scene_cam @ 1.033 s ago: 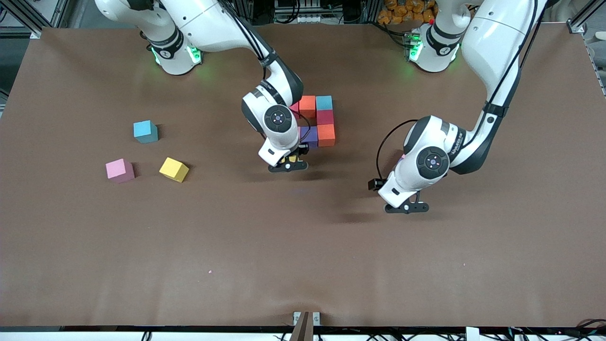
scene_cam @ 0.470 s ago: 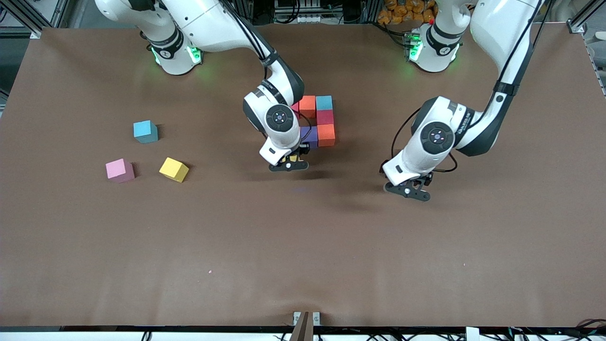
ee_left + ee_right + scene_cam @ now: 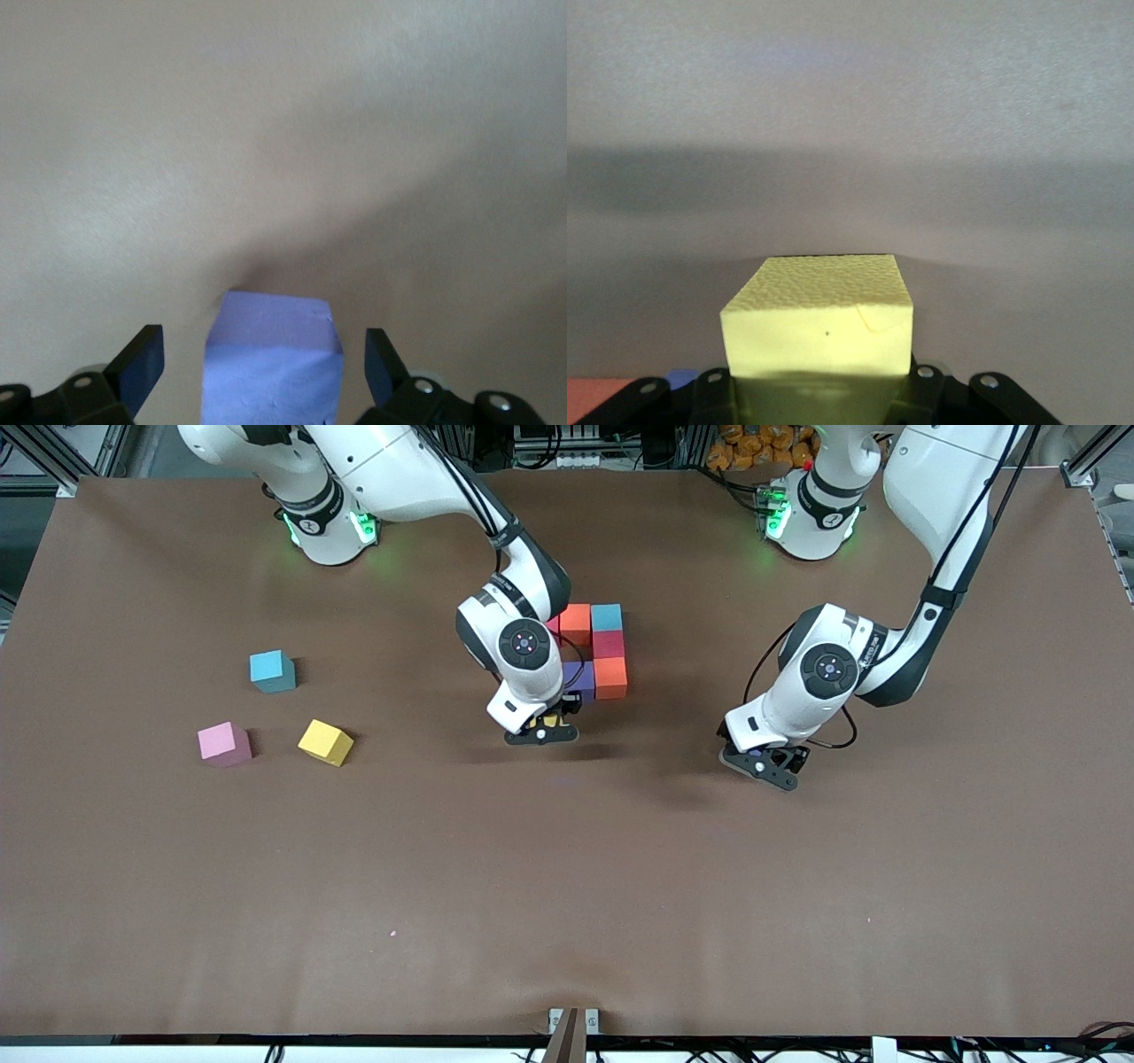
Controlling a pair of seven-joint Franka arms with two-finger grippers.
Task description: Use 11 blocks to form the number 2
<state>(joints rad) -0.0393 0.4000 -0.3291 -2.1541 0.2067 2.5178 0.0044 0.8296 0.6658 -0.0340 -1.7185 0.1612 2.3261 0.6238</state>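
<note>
My left gripper should next grab the bluish-purple block by its opposite sides to add it to the number 2.
The partial number 2 stands mid-table: a pink block [image 3: 553, 627], orange block [image 3: 576, 622], light blue block [image 3: 607, 616], red block [image 3: 609, 644], a second orange block [image 3: 610, 677] and a purple block [image 3: 581, 680]. My right gripper [image 3: 541, 732] [image 3: 819, 394] is shut on a yellow block [image 3: 550, 721] [image 3: 819, 328], low beside the purple one. My left gripper [image 3: 764, 766] [image 3: 264, 359] is open and low toward the left arm's end. A bluish-purple block [image 3: 270, 354] lies between its fingers [image 3: 140, 361], with gaps on both sides. The front view hides that block.
Toward the right arm's end of the table lie three loose cubes: a teal-blue cube [image 3: 272, 670], a pink cube [image 3: 223, 743] and a tilted yellow cube [image 3: 325, 741]. The brown table [image 3: 567, 886] stretches bare toward the camera.
The left arm has swung toward its own end of the table and away from the camera, and its wrist has turned. The right gripper has hardly moved with the yellow block.
</note>
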